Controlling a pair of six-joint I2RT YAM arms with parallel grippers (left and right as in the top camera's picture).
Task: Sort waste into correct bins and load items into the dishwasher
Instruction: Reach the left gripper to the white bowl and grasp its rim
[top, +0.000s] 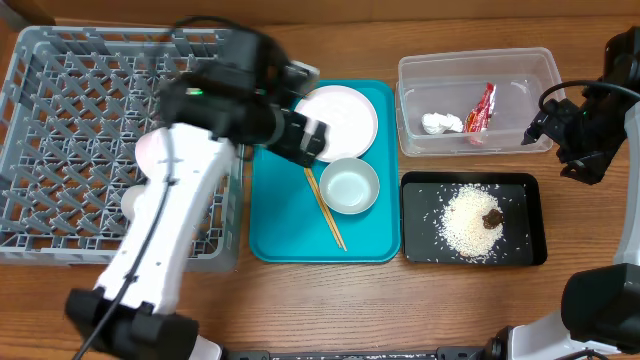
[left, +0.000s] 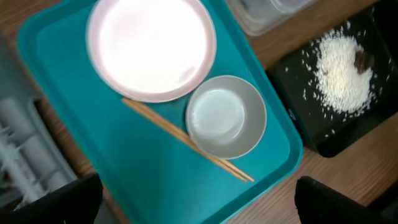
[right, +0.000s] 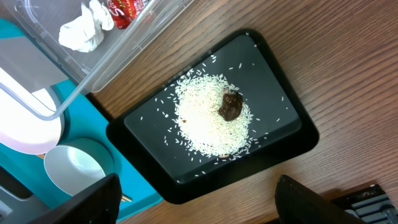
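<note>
The pale grey-green bowl has to go tilted into the dishwasher rack, so my left gripper needs to reach it and pinch its rim (top: 349, 212) (left: 244, 151). That leaves the bowl's base free.
The round white plate (top: 337, 121), the pale grey-green bowl (top: 349, 186) and the two wooden chopsticks (top: 326, 208) lie on the teal tray (top: 290, 235). My left gripper (left: 199, 202) is open and empty above the tray's far part, by the plate's left edge in the overhead view (top: 300, 135). The clear tub (top: 477, 65) holds the white tissue (top: 441, 123) and the red wrapper (top: 483, 110). The black tray (top: 420, 245) holds the rice (top: 467, 227) and the brown lump (top: 491, 216). My right gripper (right: 199, 199) is open and empty by the clear tub's right edge. A pinkish round shape (top: 150, 150) sits in the grey rack (top: 80, 90), partly hidden by my left arm.
The rack fills the table's left side, tight against the teal tray. The tub and the black tray stand right of the teal tray, with a narrow wood gap between them. My right arm (top: 590, 130) hangs over the table's right edge.
</note>
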